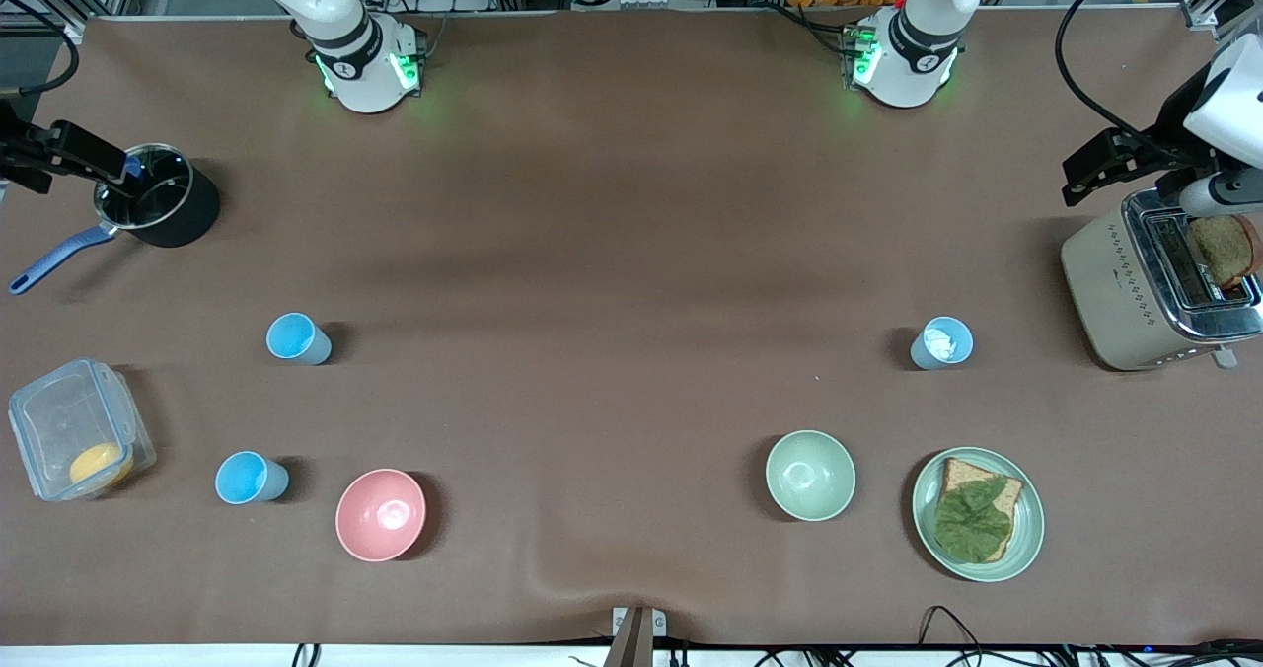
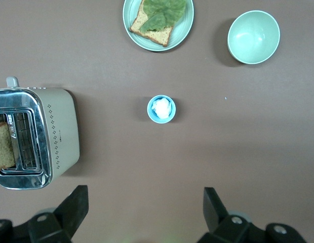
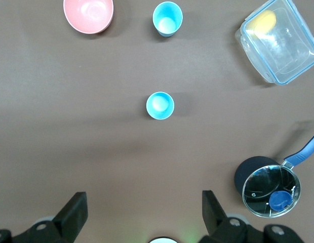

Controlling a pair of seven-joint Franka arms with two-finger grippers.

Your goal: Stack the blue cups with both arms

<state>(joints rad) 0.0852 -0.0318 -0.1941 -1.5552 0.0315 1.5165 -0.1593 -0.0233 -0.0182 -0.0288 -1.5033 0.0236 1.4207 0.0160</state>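
The blue cup has something white inside. My left gripper next needs to grab that cup by its rim to stack the blue cups.
Three blue cups stand upright on the brown table. One and another, nearer the front camera, stand toward the right arm's end; both show in the right wrist view. The third cup stands toward the left arm's end with something white inside; it shows in the left wrist view. My left gripper is open and empty, high over the table near its base. My right gripper is open and empty, high near its base. Both grippers show in the front view.
Pink bowl beside the nearest cup. Pale green bowl and plate with bread and lettuce near the front edge. Toaster holding bread at the left arm's end. Black pot and clear container at the right arm's end.
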